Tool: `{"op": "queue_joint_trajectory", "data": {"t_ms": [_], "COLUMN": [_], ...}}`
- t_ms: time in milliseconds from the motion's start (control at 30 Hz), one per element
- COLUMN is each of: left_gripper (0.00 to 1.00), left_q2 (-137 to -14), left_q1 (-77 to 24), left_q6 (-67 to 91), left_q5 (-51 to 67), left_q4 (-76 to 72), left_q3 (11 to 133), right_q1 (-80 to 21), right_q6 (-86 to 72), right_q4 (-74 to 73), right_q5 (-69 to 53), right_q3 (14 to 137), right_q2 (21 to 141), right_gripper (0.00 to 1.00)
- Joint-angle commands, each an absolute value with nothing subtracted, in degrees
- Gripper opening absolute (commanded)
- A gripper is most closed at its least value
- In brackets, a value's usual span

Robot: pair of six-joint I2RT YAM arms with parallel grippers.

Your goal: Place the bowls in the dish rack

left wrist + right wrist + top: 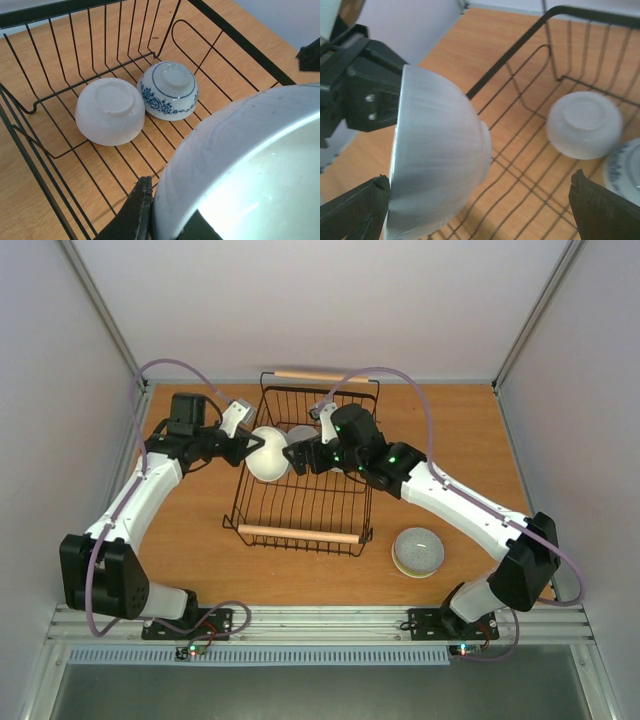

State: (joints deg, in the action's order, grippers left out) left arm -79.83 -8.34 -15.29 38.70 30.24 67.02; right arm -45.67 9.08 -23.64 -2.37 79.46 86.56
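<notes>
My open right gripper is short of the white bowl's base (485,152) and should move closer before closing.
My left gripper (250,445) is shut on the rim of a white bowl (268,453), holding it tilted on its side above the left part of the dish rack (300,533); one finger (136,210) is outside the bowl (240,165). My right gripper (293,457) is open wide right beside that bowl (435,160), not gripping it. In the rack, a second white bowl (110,111) and the blue-patterned bowl (169,90) lie upside down side by side. A grey bowl (417,551) sits upright on the table right of the rack. The orange and yellow-green bowls are out of view.
The rack's wooden handles sit at its near (300,534) and far (310,375) ends. White walls enclose the table on three sides. Both arms reach over the rack from either side.
</notes>
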Motion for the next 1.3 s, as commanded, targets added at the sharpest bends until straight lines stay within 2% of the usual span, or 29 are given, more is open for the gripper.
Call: {"op": "queue_joint_trajectory", "data": {"t_ms": [0,500,667,867,1000,1133,1200,1233,1267], "left_gripper": [0.01,0.01,0.00,0.01,0.01,0.01,0.03,0.13,0.38], "left_q2": [-77.43,-76.46,-76.68,-78.17,-79.62,-79.69,-79.65,-79.62,-79.59], "left_q1": [-8.00,-5.37,-5.19,-5.02,-4.92,-4.89,-4.92,-4.91,-4.92], "left_q6": [-16.22,-14.35,-14.06,-13.50,-12.91,-13.09,-12.27,-11.27,-10.35], "left_q5": [42.76,53.14,55.13,58.58,60.19,58.27,55.25,53.29,51.42], "left_q4": [25.80,23.45,23.85,24.74,25.31,25.12,24.18,23.59,23.43], "left_q3": [66.24,64.95,65.19,66.10,66.75,66.62,66.47,66.38,66.51], "right_q1": [-43.28,-42.18,-41.83,-41.74,-41.66,-41.64,-41.64,-41.66,-41.65], "right_q6": [4.15,-2.77,-3.68,-3.86,-3.63,-1.90,0.68,1.95,2.89], "right_q4": [-11.55,4.19,7.01,9.77,10.19,7.45,3.57,1.54,-0.38], "right_q5": [-18.92,-30.37,-31.99,-33.45,-34.28,-32.85,-30.25,-28.81,-27.34], "right_q3": [73.77,65.21,64.33,63.16,62.86,63.28,64.31,64.93,65.52], "right_q2": [85.48,87.65,87.73,87.12,87.02,85.66,84.57,83.98,83.46], "right_gripper": [0.99,0.99,0.93,0.69,0.44,0.04,0.01,0.01,0.01]}}
